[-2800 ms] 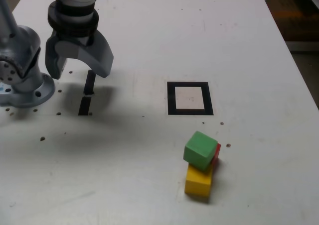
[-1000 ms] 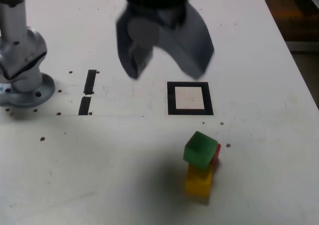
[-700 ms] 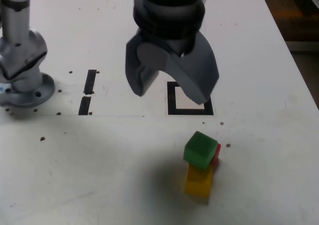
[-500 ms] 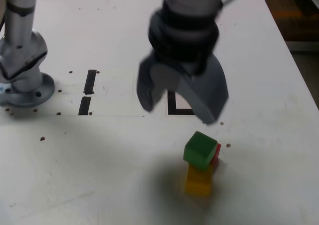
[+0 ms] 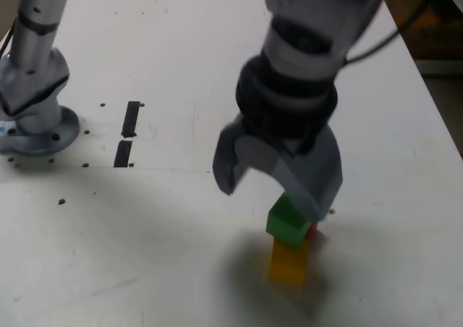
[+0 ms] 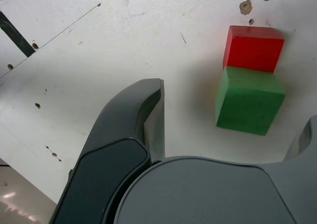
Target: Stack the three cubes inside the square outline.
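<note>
My fingers would miss the cube if I closed now, because they are above and behind the green cube's top (image 5: 283, 208). My gripper should go down first and then close on the cube.
The green cube (image 5: 287, 223) sits askew on top of the yellow cube (image 5: 288, 265) near the table's front edge. Only a sliver of the red cube (image 5: 312, 231) shows, touching them on the exterior view's right. My gripper (image 5: 271, 197) hangs open just above and behind this pile, with one finger on each side of the green cube's top. In the wrist view the green cube (image 6: 249, 100) and the red cube (image 6: 252, 48) lie side by side between the spread fingers (image 6: 148, 115); the yellow cube is hidden under the green one. The arm hides the square outline.
Two short black strips (image 5: 128, 132) lie at the exterior view's left, near the arm's grey base (image 5: 32, 121). Small holes dot the white table (image 5: 145, 255). A dark strip end (image 6: 12, 33) shows at the wrist view's edge.
The gripper has swung from over the black strips at the left across to above the cube pile and risen a little, now covering the square outline. The cubes have not moved.
</note>
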Motion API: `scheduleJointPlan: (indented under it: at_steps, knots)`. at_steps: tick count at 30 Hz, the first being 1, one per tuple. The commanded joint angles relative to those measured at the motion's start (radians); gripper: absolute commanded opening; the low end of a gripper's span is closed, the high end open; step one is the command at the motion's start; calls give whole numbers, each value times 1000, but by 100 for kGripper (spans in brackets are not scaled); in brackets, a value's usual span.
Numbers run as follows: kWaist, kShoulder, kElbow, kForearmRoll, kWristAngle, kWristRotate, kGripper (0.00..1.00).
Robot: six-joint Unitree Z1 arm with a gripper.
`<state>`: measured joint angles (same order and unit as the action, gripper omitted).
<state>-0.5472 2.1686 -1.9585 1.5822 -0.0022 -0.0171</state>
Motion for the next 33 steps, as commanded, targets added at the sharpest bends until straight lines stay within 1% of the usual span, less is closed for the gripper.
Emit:
scheduleJointPlan:
  at_steps: [1,8,14,18,26,29,33]
  knots:
    - [-3,13,-6,5,0,2,94]
    - [-8,54,-13,-12,22,4,93]
    - [-8,90,-25,-24,25,6,90]
    - [-8,99,-30,-15,32,6,80]
    - [-8,99,-34,-15,40,-3,53]
    - [-7,102,-35,-15,32,-3,46]
    - [-5,103,-32,-15,24,-3,42]
